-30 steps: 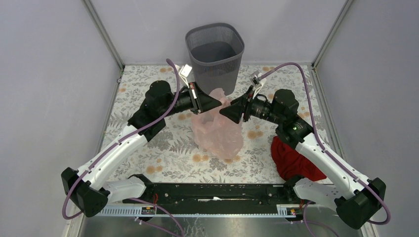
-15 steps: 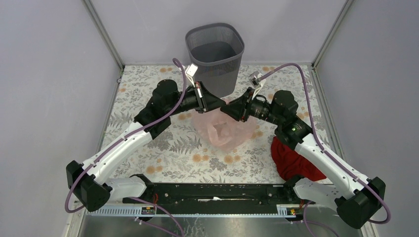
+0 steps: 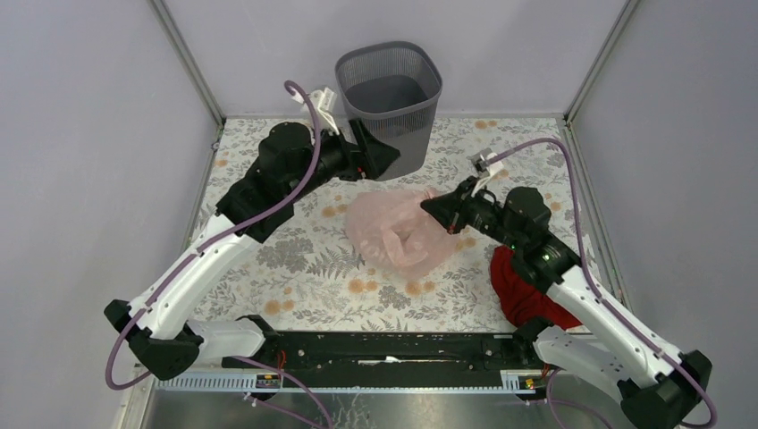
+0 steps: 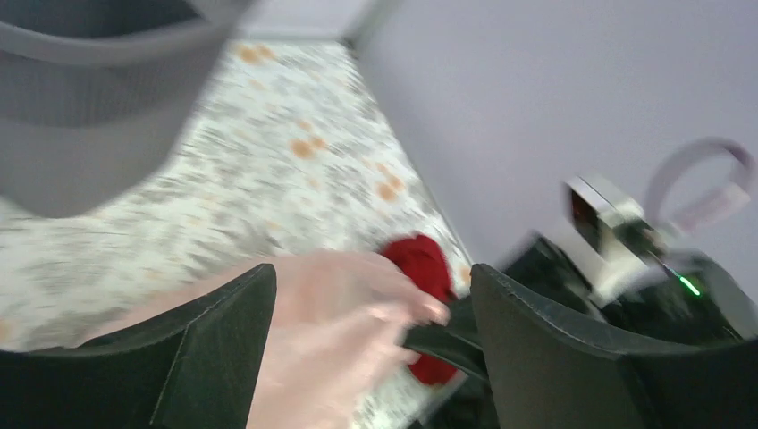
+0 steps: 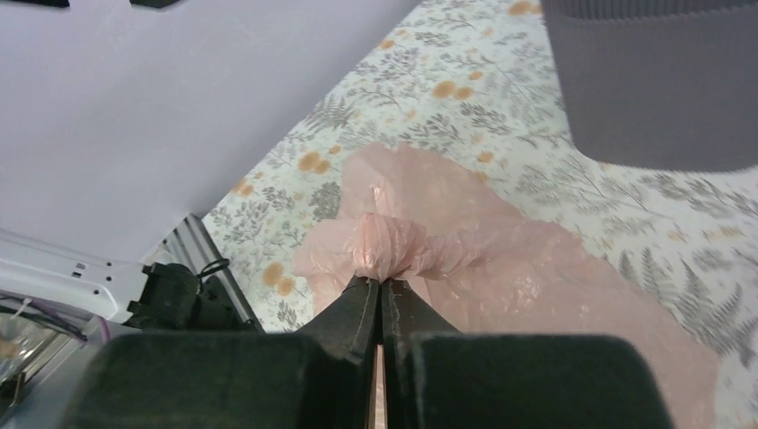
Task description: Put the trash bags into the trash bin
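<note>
The left gripper grabs the trash bin by its side rim [image 3: 341, 88] next, which leaves the bin's opening free for the bag.
The pale-pink trash bag [image 3: 398, 234] lies crumpled on the floral table in front of the trash bin [image 3: 389, 89], a dark grey mesh basket at the back. My right gripper [image 3: 431, 207] is shut on a gathered bunch of the bag's right edge; in the right wrist view the film [image 5: 501, 259] fans out from the pinched jaws [image 5: 382, 284]. My left gripper [image 3: 384, 156] hovers open against the bin's front wall, above the bag's far side. Between its spread fingers [image 4: 371, 295] the left wrist view shows the blurred bag [image 4: 331, 331] below, untouched.
A dark red cloth [image 3: 527, 286] lies at the right, under the right arm, and appears past the bag in the left wrist view [image 4: 420, 259]. Grey walls and metal posts close in the table on three sides. The black rail [image 3: 384, 344] runs along the near edge.
My left gripper has let go of the bag, opened and pulled back up toward the bin. My right gripper has shut on the bag and moved right and down; the bag has sunk onto the table.
</note>
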{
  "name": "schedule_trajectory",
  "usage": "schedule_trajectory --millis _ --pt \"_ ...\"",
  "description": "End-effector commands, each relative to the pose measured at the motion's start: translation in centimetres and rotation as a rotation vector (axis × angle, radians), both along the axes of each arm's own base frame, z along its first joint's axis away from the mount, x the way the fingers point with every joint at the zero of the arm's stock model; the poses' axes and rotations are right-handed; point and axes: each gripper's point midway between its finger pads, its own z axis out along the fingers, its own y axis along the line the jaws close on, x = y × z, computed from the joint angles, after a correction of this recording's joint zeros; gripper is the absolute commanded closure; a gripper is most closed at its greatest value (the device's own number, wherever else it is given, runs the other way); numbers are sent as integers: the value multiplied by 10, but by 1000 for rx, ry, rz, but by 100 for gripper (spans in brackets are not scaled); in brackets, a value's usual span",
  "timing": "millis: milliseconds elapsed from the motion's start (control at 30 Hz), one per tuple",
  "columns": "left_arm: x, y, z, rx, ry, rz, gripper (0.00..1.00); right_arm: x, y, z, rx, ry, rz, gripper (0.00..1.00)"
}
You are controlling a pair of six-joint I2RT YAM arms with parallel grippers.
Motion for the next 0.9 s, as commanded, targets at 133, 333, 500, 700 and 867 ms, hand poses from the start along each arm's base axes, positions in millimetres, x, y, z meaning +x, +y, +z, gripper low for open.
schedule_trajectory --millis 133,333,500,700,867 --pt "132 100 -37 204 52 542 15 -27 -57 12 -50 -58 -167 100" --pt "215 111 -51 213 77 651 12 -41 -73 16 -68 -76 -194 100" --pt "259 116 -57 232 42 747 12 -49 -76 13 -70 -72 -177 100" --pt "275 119 -86 282 58 810 19 -53 -79 9 -75 -78 -180 100" --pt "275 119 -101 305 41 810 39 -55 -82 8 -103 -77 -177 100"
